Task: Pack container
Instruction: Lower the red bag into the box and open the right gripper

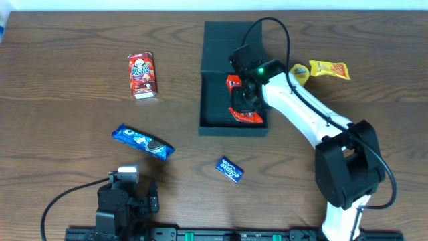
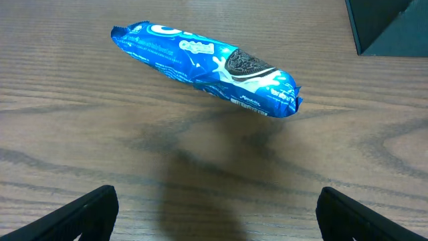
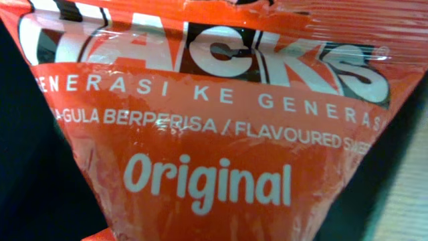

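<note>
Both ends of the Hacks Original packet are within the open container's sides, so the packet would stay inside and it is now time for my right gripper to release it.
The container (image 1: 217, 53) is a dark, shallow square box at the back middle, open, with its flap lid lying flat behind it. My right gripper (image 1: 247, 100) reaches down inside it and is shut on an orange-red "Hacks Original" packet (image 1: 246, 115). That packet fills the right wrist view (image 3: 214, 134), narrows toward the bottom edge and hides my fingers. My left gripper (image 1: 130, 191) rests open and empty at the front left. In the left wrist view its fingers (image 2: 217, 195) stand wide apart, short of a blue Oreo packet (image 2: 207, 67).
The Oreo packet (image 1: 142, 142) lies left of centre. A red Hello Panda box (image 1: 142, 75) lies at the back left. A small blue packet (image 1: 229, 169) lies in front of the container. A yellow packet (image 1: 329, 69) lies to its right. A container corner (image 2: 388, 23) shows in the left wrist view.
</note>
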You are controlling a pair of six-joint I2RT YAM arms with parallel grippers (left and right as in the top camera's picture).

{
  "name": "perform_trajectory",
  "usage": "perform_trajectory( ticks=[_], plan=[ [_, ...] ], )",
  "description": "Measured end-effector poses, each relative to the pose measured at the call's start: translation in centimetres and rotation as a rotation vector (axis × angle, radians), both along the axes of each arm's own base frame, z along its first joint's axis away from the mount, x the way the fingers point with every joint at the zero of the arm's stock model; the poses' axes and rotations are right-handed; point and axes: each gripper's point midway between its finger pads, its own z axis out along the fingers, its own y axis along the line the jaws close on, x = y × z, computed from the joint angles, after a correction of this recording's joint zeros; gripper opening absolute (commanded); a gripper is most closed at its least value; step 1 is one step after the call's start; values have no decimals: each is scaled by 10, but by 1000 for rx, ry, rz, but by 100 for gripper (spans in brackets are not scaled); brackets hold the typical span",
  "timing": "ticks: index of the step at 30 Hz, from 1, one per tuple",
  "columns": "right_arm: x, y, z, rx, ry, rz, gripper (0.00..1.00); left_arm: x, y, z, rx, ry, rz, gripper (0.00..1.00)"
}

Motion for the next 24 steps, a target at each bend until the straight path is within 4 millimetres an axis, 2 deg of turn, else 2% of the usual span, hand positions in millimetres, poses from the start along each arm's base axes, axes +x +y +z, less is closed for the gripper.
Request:
perform_trajectory(
  ticks=[5, 8, 9, 12, 15, 17, 19, 23, 24],
  plan=[
    [3, -5, -1, -21, -11, 52, 20, 0, 0, 0, 0, 0, 0, 96],
    [3, -5, -1, -27, -15, 68, 26, 0, 0, 0, 0, 0, 0, 96],
    [3, -5, -1, -30, -17, 75, 33, 0, 0, 0, 0, 0, 0, 95],
    [4, -6, 0, -38, -22, 84, 47, 0, 0, 0, 0, 0, 0, 95],
    [5, -7, 0, -41, -25, 87, 54, 0, 0, 0, 0, 0, 0, 95],
    [5, -7, 0, -42, -25, 86, 69, 0, 0, 0, 0, 0, 0, 96],
    [5, -7, 0, -43, -27, 87, 76, 0, 0, 0, 0, 0, 0, 95],
    [6, -7, 0, -45, -30, 93, 99, 0, 0, 0, 0, 0, 0, 96],
    [6, -6, 0, -43, -30, 94, 99, 0, 0, 0, 0, 0, 0, 95]
  ],
)
